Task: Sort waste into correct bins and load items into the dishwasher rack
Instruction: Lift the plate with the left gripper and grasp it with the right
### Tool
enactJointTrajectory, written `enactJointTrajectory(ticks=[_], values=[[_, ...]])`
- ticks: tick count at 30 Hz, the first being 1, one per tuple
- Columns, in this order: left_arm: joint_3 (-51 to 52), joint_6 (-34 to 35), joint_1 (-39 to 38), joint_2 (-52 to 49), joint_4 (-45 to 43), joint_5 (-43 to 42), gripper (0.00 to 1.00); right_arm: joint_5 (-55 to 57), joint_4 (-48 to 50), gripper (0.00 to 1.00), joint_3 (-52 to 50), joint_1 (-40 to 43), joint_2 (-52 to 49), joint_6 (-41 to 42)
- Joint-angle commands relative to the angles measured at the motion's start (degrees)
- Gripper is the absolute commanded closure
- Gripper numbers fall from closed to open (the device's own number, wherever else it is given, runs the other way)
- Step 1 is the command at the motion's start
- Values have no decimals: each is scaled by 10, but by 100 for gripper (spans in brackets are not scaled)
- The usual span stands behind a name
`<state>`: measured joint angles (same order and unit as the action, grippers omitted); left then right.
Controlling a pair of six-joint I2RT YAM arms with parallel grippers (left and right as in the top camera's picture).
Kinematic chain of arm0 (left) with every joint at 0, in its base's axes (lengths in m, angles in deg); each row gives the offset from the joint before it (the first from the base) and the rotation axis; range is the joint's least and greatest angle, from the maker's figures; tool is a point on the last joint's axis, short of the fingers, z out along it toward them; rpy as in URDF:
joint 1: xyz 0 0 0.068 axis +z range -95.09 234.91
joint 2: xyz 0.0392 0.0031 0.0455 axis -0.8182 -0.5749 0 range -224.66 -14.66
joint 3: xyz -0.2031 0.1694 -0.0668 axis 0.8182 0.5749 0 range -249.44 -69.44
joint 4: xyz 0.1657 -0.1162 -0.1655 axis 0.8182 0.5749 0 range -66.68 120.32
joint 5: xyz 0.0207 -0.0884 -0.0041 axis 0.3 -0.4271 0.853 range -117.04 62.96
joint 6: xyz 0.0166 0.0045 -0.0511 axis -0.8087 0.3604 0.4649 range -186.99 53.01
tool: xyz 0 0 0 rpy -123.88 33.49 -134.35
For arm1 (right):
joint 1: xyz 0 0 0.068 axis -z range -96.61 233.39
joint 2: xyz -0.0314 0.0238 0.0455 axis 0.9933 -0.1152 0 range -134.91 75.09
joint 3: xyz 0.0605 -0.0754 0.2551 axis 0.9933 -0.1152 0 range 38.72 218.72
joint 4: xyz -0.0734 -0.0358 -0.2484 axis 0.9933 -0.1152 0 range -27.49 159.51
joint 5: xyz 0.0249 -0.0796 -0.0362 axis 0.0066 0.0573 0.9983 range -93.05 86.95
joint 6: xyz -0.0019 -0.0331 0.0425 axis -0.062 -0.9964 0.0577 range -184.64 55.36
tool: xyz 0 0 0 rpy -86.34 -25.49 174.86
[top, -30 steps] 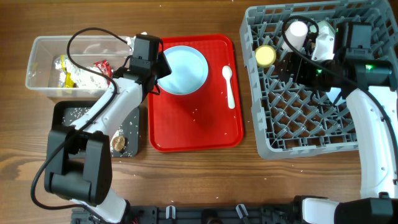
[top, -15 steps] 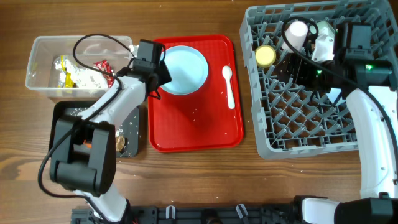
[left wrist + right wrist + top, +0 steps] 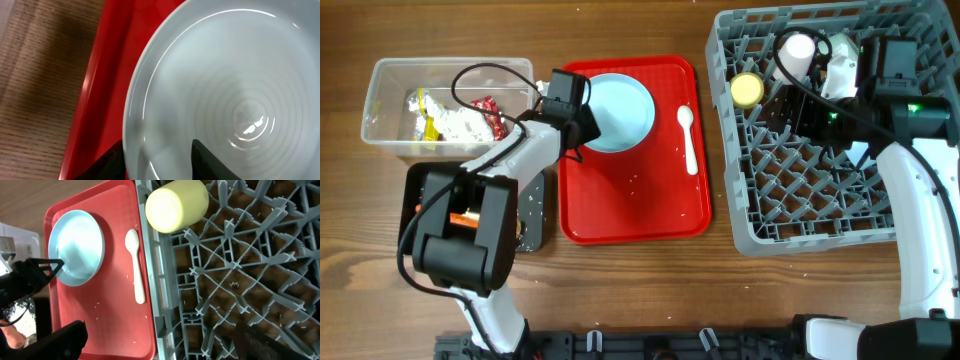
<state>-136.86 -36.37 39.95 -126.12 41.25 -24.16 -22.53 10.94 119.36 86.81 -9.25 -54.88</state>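
Note:
Next, my right gripper grabs the plate (image 3: 620,108) by the plate's rim opposite my left gripper to load it into the dishwasher rack.
A light blue plate (image 3: 620,108) lies at the back of the red tray (image 3: 630,210). My left gripper (image 3: 583,127) is open at the plate's left rim. In the left wrist view (image 3: 159,167) one finger is outside the rim and the other is over the plate's inside (image 3: 220,90). A white spoon (image 3: 687,135) lies on the tray to the plate's right and also shows in the right wrist view (image 3: 135,265). My right gripper (image 3: 167,345) is open and empty above the grey rack (image 3: 820,235). A yellow cup (image 3: 747,90) sits mouth down in the rack's back left corner.
The clear tub (image 3: 385,100) at the back left holds red and yellow wrappers and white tissue (image 3: 450,122). The black tub (image 3: 425,180) in front of it holds rice grains and a brown lump (image 3: 510,230). Loose grains lie on the tray.
My left gripper has moved down at the plate's left rim. The right arm has not moved.

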Motion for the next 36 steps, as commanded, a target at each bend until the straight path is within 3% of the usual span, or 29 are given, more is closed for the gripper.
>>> enactJointTrajectory(ticks=[1,5,8,17,23,28,36], values=[[-7,3,-3,-21,-2,-9,62,-9,0,4,-5,-2,-6,-8],[-7,3,-3,-20,-1,-9,86,-9,1,4,-5,-2,-6,-8],[-7,3,-3,-12,-2,-2,96,-9,5,5,-5,-2,-6,-8],[-7,-2,-3,113,39,1,96,-69,37,23,-5,-2,-6,-64],[-7,-3,-3,210,77,-39,96,-156,64,23,-5,-16,-6,-97],[-7,-3,-5,271,108,-100,96,-155,86,22,-5,-54,-6,-96],[-7,-18,-80,278,149,-103,96,-99,113,23,-5,-118,-10,-95]])
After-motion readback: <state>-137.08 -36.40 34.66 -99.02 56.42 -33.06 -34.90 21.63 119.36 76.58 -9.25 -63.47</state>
